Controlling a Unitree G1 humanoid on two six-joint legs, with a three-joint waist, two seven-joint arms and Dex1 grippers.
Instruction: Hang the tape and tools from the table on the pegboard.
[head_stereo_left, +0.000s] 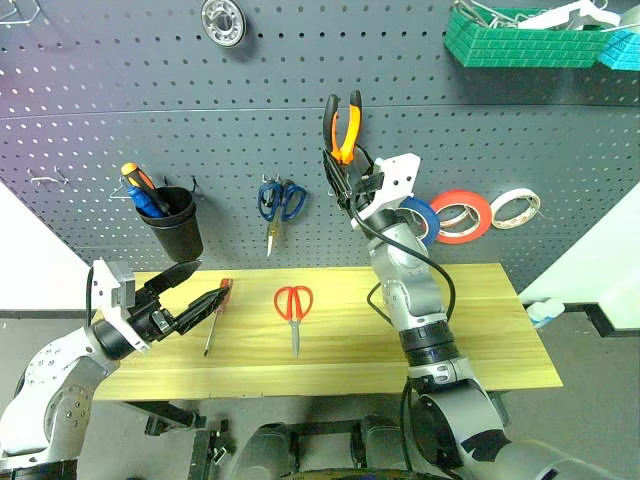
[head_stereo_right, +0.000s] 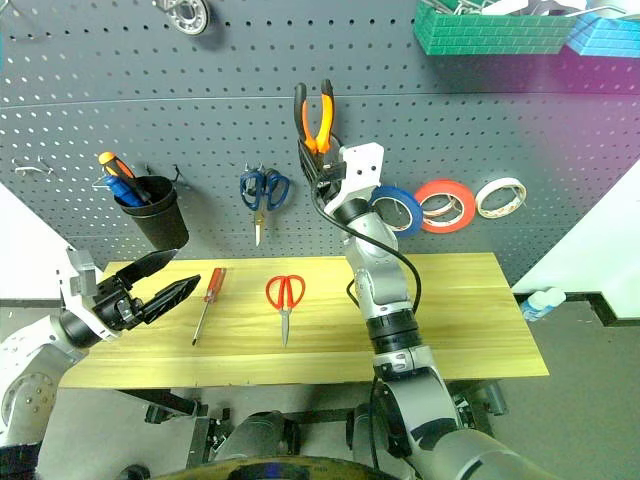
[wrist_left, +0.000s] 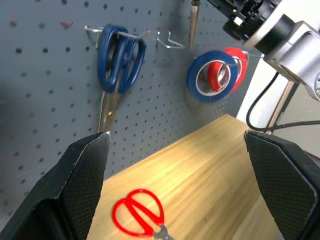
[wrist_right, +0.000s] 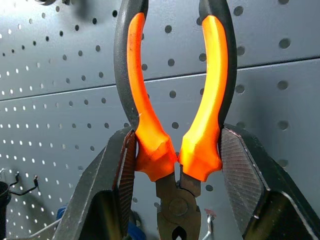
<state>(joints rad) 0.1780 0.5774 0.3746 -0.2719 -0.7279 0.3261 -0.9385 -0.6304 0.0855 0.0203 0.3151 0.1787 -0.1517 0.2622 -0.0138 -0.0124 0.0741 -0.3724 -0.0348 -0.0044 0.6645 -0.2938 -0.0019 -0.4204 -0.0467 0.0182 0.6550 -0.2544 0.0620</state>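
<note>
The pliers, whose joint (wrist_right: 178, 205) stands above the metal hook (wrist_right: 209, 226) in the right wrist view, would drop if I opened my right gripper now: I will lower them first.
My right gripper (head_stereo_left: 345, 165) is shut on the orange-and-black pliers (wrist_right: 175, 115), gripping them just above the joint. It holds them handles-up against the dark grey pegboard (head_stereo_left: 120, 90). The blue tape (wrist_left: 212, 75) hangs on the pegboard beside my right wrist. On the light wooden table (head_stereo_left: 480, 330) lie the red-handled scissors (head_stereo_left: 294, 305) at the middle and the slim red-handled screwdriver (head_stereo_right: 208, 298) to their left. My left gripper (head_stereo_left: 212, 278) hovers open over the table's left end, just beside the screwdriver, with nothing between its fingers.
On the pegboard hang blue-handled scissors (head_stereo_left: 282, 200), a black cup (head_stereo_left: 172, 225) of screwdrivers, a red-orange roll (head_stereo_left: 465, 215) and a white roll (head_stereo_left: 515, 207). A bare metal hook (wrist_left: 170, 40) sits between the blue scissors and the blue tape. A green bin and a blue bin (head_stereo_left: 520, 40) hang at the top right.
</note>
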